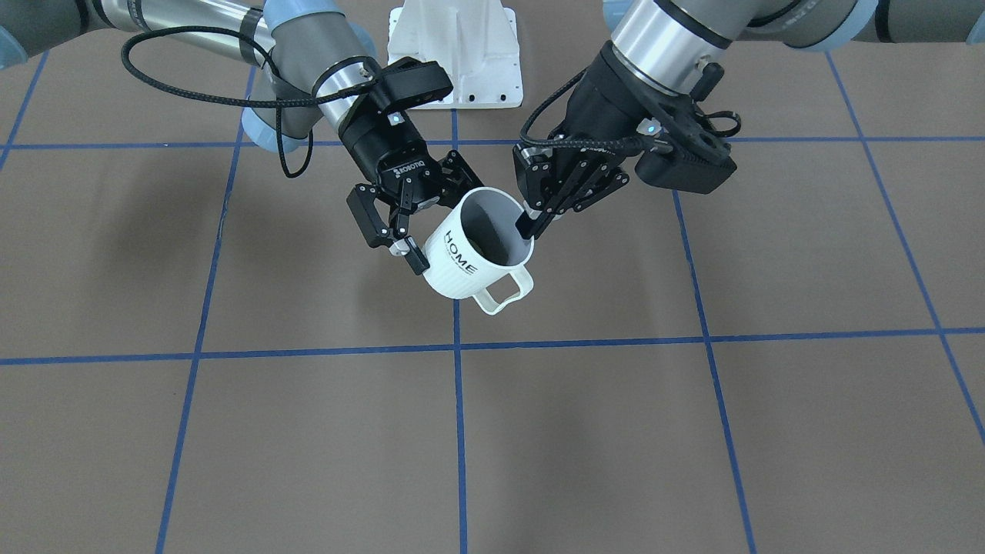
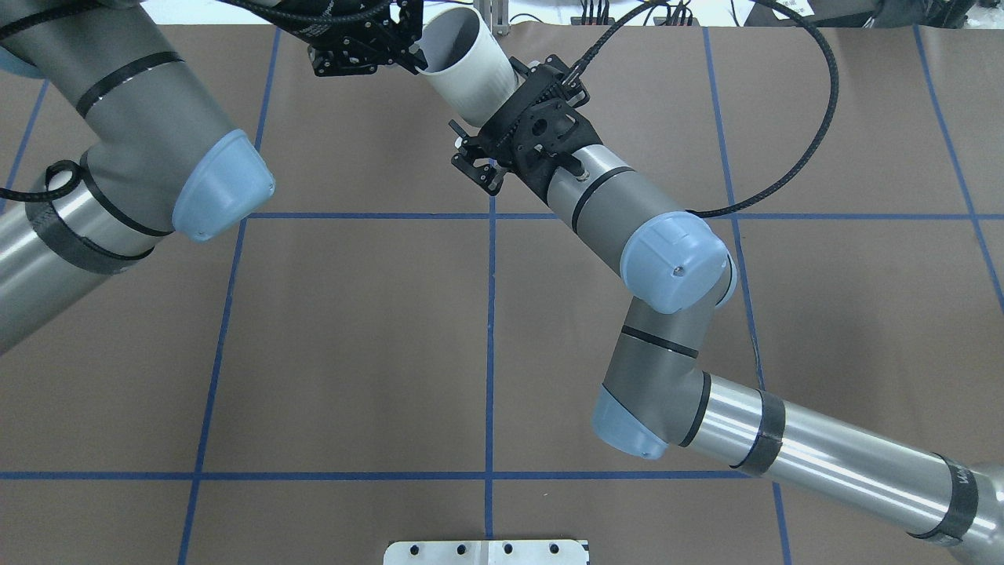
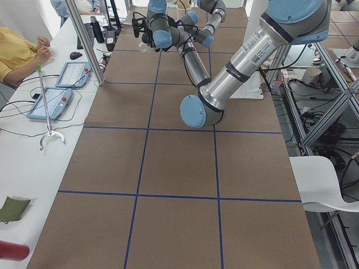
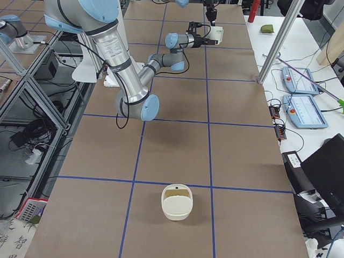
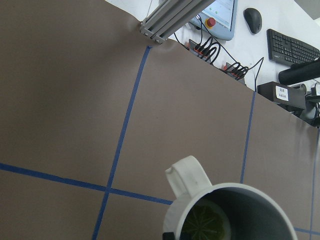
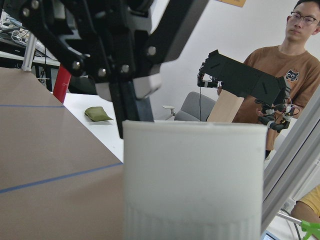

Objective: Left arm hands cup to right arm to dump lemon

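My right gripper grabs the cup by its body (image 1: pixel 454 262) next, which leaves the white cup's opening (image 1: pixel 493 226) free to dump the lemon.
The white cup (image 1: pixel 462 265) with black "HOME" lettering hangs tilted in the air above the table's middle. A yellow-green lemon slice (image 5: pixel 205 222) lies inside it. My left gripper (image 1: pixel 527 225) is shut on the cup's rim, one finger inside and one outside; it also shows in the overhead view (image 2: pixel 416 59). My right gripper (image 1: pixel 440 221) has its jaws spread wide on either side of the cup's lower body (image 2: pixel 471 78). Its pads are very close to the wall, and I cannot tell if they touch. The right wrist view shows the cup's ribbed wall (image 6: pixel 195 180) in the lower middle of the frame.
A white basket-like container (image 4: pixel 176 201) stands on the brown mat toward the robot's right end of the table. The white robot base plate (image 1: pixel 454 54) is at the table's robot side. Operators and control pendants (image 4: pixel 303 110) sit along the far side bench.
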Controlling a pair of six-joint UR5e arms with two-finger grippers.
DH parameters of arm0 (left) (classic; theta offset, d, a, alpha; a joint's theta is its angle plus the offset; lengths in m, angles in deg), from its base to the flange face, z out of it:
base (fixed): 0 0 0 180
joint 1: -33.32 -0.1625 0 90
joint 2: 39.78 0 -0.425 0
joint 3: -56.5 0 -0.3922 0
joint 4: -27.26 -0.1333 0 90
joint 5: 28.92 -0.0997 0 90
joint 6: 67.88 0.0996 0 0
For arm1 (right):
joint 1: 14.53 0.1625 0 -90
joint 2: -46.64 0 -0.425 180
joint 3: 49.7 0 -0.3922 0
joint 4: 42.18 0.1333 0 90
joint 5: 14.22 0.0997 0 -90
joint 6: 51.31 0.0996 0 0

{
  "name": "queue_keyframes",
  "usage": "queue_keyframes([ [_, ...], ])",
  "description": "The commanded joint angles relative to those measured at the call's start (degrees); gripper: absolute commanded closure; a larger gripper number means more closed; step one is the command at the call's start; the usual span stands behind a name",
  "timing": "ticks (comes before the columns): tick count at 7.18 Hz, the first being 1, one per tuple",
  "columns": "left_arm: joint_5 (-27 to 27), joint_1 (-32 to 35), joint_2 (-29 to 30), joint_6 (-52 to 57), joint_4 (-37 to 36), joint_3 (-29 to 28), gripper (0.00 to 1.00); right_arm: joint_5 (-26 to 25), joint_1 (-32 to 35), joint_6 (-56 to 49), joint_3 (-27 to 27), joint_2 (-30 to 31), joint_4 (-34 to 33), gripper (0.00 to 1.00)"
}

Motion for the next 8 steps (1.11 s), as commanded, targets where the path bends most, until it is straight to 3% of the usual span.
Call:
queue_keyframes([
  [1, 0.0, -0.2, 0.0, 0.0, 0.0, 0.1, 1.0, 0.0, 0.0, 0.0, 0.1, 0.0, 0.0, 0.02],
  [8, 0.1, -1.3, 0.1, 0.0, 0.0, 0.5, 1.0, -1.2, 0.0, 0.0, 0.0, 0.0, 0.0, 0.02],
])
